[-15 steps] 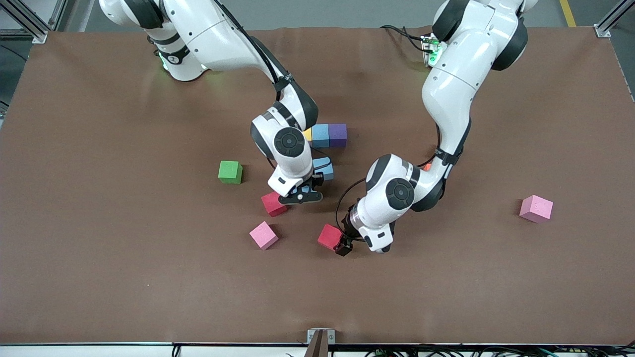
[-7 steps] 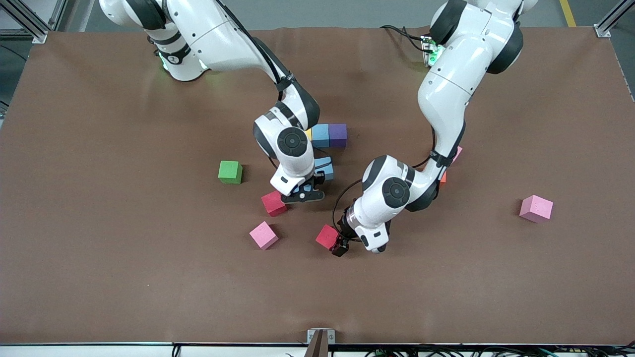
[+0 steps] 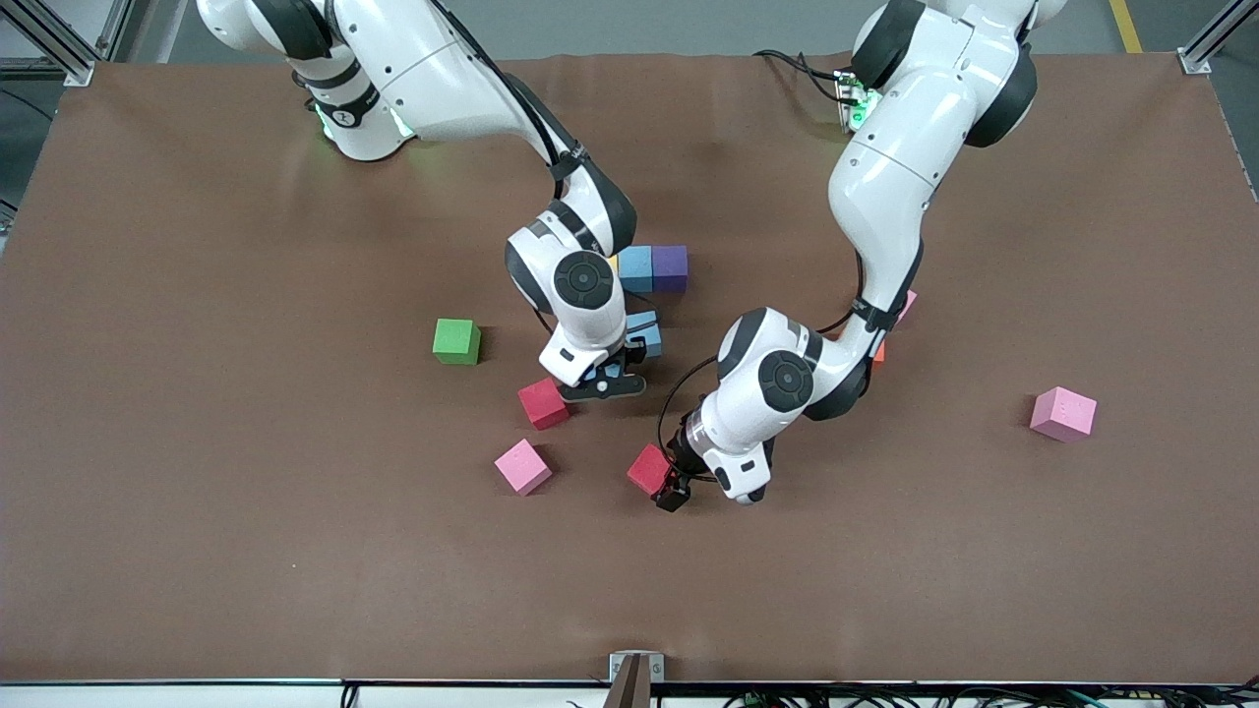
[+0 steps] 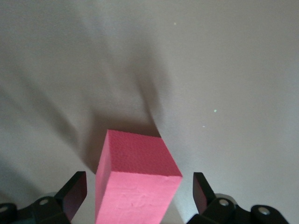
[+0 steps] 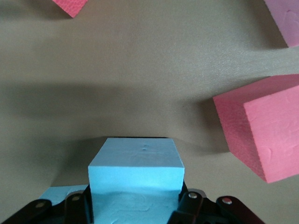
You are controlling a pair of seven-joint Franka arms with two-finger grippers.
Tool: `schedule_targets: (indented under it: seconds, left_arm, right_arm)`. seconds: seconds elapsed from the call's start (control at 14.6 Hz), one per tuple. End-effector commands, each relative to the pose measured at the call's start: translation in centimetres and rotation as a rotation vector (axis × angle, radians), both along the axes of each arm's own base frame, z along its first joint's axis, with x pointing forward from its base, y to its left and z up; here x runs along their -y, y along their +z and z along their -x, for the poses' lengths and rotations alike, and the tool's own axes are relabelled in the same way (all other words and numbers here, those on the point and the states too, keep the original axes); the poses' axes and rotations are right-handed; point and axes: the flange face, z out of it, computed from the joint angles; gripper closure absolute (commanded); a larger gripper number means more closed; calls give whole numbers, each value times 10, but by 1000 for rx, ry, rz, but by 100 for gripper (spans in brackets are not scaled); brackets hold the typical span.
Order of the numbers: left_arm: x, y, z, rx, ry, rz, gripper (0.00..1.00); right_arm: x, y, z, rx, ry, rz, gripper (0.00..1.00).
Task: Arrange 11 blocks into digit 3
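The red block's top [image 3: 648, 467] is below my left gripper's fingers, so they would miss the block if they closed now. My left gripper should move lower before it closes.
My left gripper [image 3: 671, 489] is open and low over a red block [image 3: 648, 468]. In the left wrist view this red block [image 4: 136, 161] stands between the spread fingers [image 4: 74, 192], touching neither. My right gripper [image 3: 602, 382] is shut on a blue block [image 5: 135, 165], close beside another blue block [image 3: 646, 334]. A yellow block [image 3: 611, 265], a blue block [image 3: 635, 267] and a purple block [image 3: 670, 267] form a touching row farther from the camera. A second red block [image 3: 543, 403] and a pink block [image 3: 521, 466] lie near my right gripper.
A green cube [image 3: 456, 340] sits toward the right arm's end. Another pink block [image 3: 1062, 413] lies alone toward the left arm's end. Slivers of an orange block [image 3: 878, 351] and a pinkish block [image 3: 908, 305] show past the left arm.
My left gripper has shifted slightly toward the right arm's end, closing in round the red block. My right gripper has edged a little toward the lone blue block with its blue block.
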Motion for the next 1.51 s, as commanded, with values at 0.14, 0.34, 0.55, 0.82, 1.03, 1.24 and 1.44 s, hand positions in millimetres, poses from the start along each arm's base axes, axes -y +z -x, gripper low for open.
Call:
schedule_targets:
  seconds: [0.14, 0.34, 0.55, 0.82, 1.03, 1.24, 1.44]
  left_arm:
    - [5, 5, -6, 27, -22, 27, 0]
    - [17, -7, -1, 31, -47, 25, 0]
    - [17, -12, 0, 35, -68, 17, 0]
    - [15, -23, 0, 34, -81, 10, 0]
    - [14, -34, 0, 47, -74, 13, 6]
    - [12, -30, -1, 53, -73, 8, 43]
    - [10, 4, -5, 72, -63, 15, 72]
  right_arm:
    - [-1, -2, -1, 8, 28, 7, 0]
    - [-2, 0, -2, 10, 25, 3, 0]
    - [-6, 12, -6, 22, 24, -9, 0]
    - [-5, 33, -16, 19, 10, -23, 0]
    - [11, 54, -29, 13, -25, -37, 0]
    - [50, 86, -52, -25, -105, -46, 0]
    - [92, 113, -71, -46, -163, -26, 0]
